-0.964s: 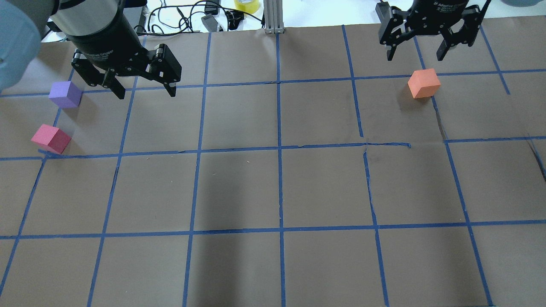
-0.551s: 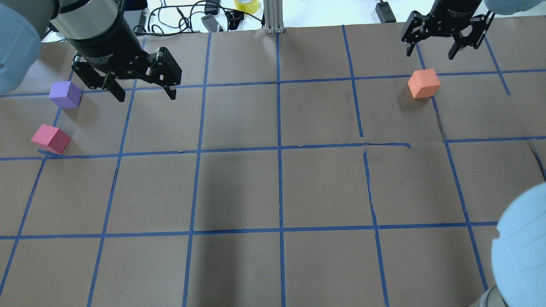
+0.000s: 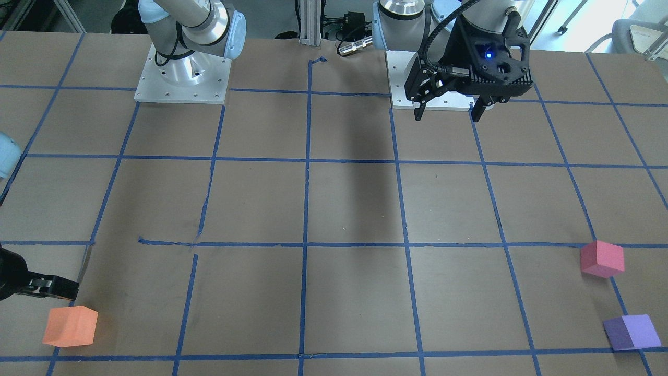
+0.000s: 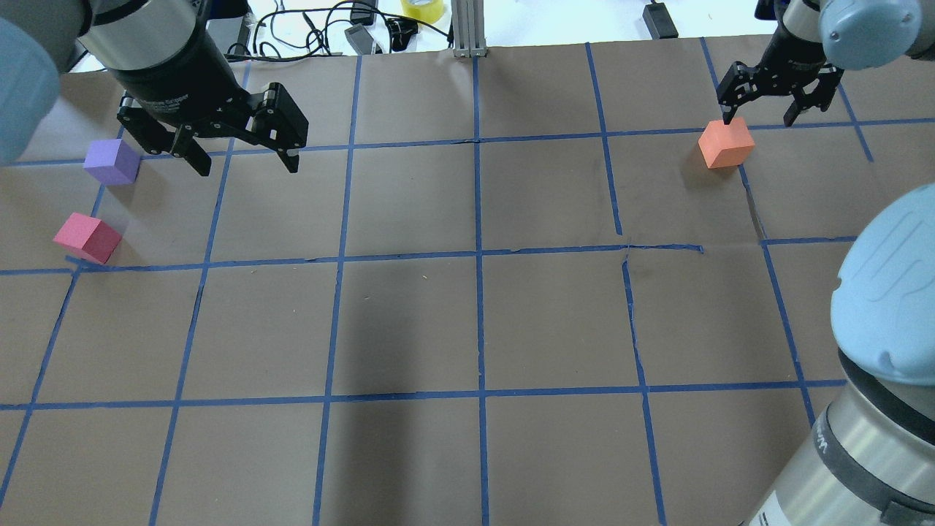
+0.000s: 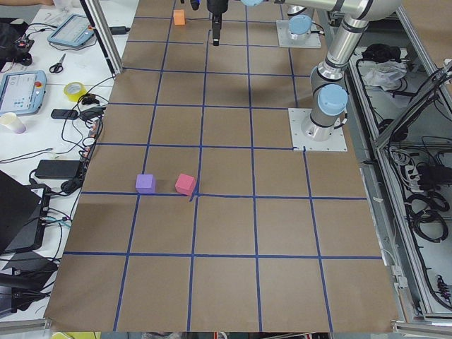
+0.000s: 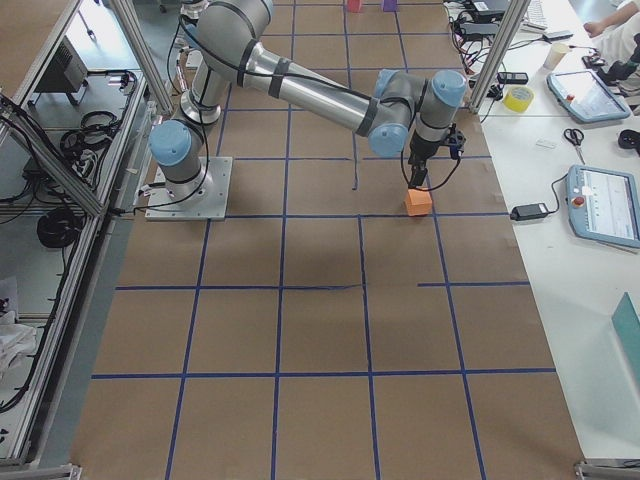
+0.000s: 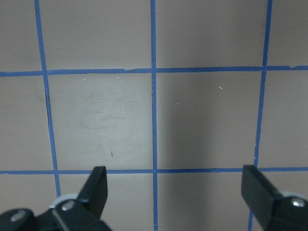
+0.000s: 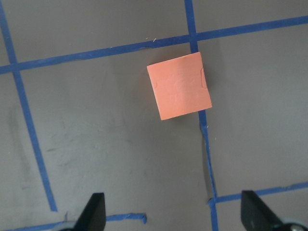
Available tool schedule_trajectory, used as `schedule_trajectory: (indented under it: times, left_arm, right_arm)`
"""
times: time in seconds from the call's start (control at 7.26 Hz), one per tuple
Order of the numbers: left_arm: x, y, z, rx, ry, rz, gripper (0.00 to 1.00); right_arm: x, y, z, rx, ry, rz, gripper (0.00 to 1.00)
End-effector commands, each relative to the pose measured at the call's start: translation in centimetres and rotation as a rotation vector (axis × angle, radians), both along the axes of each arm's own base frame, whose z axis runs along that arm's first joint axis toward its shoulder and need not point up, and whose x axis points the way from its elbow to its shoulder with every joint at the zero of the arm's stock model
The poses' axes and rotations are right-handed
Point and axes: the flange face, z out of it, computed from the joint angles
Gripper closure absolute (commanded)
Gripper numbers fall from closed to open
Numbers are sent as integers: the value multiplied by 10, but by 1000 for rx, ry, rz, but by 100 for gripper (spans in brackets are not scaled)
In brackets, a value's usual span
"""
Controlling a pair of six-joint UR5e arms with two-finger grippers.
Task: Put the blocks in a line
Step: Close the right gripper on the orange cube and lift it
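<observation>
I will use my right gripper next, and it will take hold of the orange block point(image 4: 725, 143) by the block's sides.
The orange block point(image 4: 725, 143) sits at the far right of the table, and shows in the right wrist view point(image 8: 179, 93) and the front view point(image 3: 70, 326). My right gripper point(image 4: 757, 117) is open and empty, just beyond the orange block and above it. The purple block point(image 4: 112, 161) and the pinkish-red block point(image 4: 87, 237) sit apart at the far left, also seen in the front view as purple point(image 3: 631, 332) and pinkish-red point(image 3: 601, 258). My left gripper point(image 4: 247, 166) is open and empty, hovering to the right of the purple block.
Brown paper with a blue tape grid point(image 4: 478, 252) covers the table. My right arm's elbow point(image 4: 876, 343) fills the near right corner. Cables, a yellow tape roll point(image 4: 422, 9) and an aluminium post point(image 4: 467, 29) lie past the far edge.
My right gripper has moved right and closer to the orange block, still open. My right arm's elbow has swung into view at the near right. My left gripper has barely moved.
</observation>
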Motion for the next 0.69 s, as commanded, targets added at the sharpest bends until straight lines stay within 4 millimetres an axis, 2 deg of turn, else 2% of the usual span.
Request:
schedule_trajectory:
  times: [0.0, 0.28, 0.41, 0.55]
  left_arm:
    - [1, 0, 0, -1, 2, -1, 0]
    - [1, -2, 0, 0, 6, -1, 0]
    - [0, -2, 0, 0, 5, -1, 0]
    - [1, -2, 0, 0, 5, 1, 0]
  right_arm:
    - [-5, -10, -40, 16, -9, 26, 0]
    - [-8, -20, -63, -1, -5, 28, 0]
    - [-7, -21, -72, 7, -8, 29, 9]
    - [-8, -24, -79, -1, -6, 40, 10]
